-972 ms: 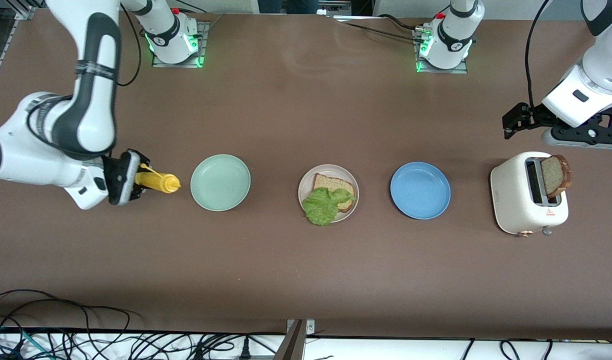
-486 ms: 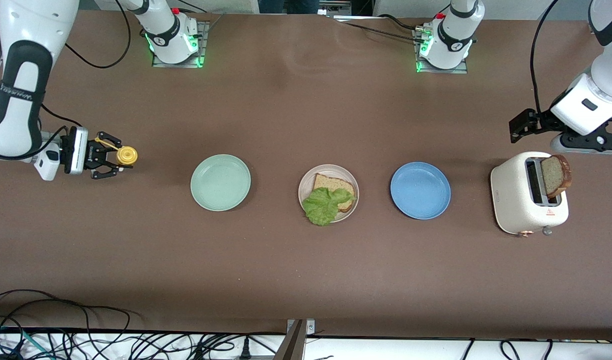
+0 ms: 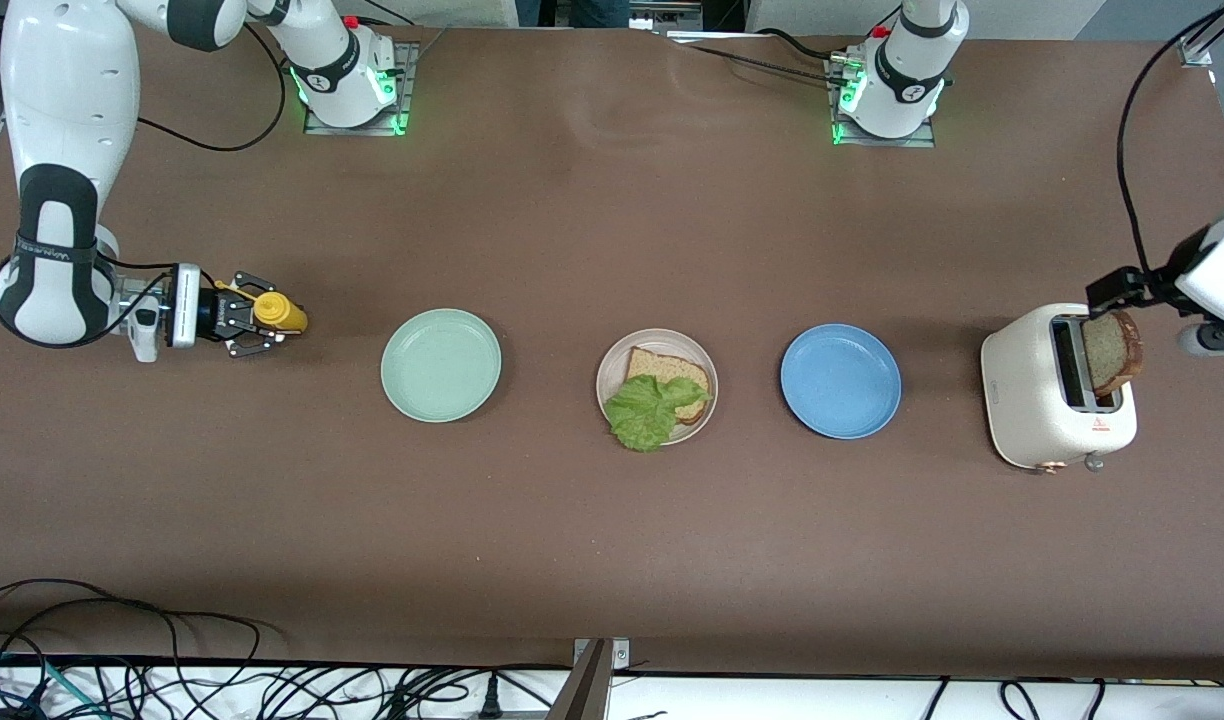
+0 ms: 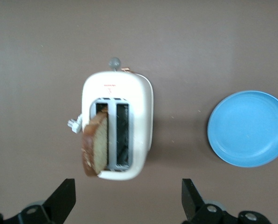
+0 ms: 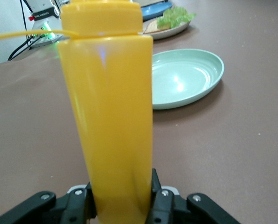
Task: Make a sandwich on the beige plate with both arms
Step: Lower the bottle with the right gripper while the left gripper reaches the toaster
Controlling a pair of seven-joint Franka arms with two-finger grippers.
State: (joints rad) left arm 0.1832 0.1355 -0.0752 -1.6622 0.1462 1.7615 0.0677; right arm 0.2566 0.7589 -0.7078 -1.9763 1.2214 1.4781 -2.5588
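The left gripper will next grab the second bread slice by its exposed crust edge (image 3: 1131,347), so that the slice can go on top of the lettuce (image 3: 644,412) on the beige plate.
The beige plate (image 3: 615,366) sits mid-table with one bread slice (image 3: 674,370) and a green lettuce leaf (image 3: 650,412) on it. A second bread slice (image 3: 1112,350) stands in a slot of the white toaster (image 3: 1042,410) at the left arm's end; it also shows in the left wrist view (image 4: 94,150). My left gripper (image 3: 1112,292) hangs open and empty over the toaster (image 4: 118,93); its fingertips (image 4: 64,198) are wide apart. My right gripper (image 3: 244,316) is shut on an upright yellow squeeze bottle (image 3: 278,313) at the right arm's end, also seen in the right wrist view (image 5: 111,116).
A mint-green plate (image 3: 440,364) lies between the bottle and the beige plate. A blue plate (image 3: 840,380) lies between the beige plate and the toaster. The right wrist view shows the mint plate (image 5: 188,77) and the lettuce (image 5: 175,17).
My right arm swung toward its end of the table and turned the bottle from lying sideways to upright. My left gripper moved from beside the toaster to over it.
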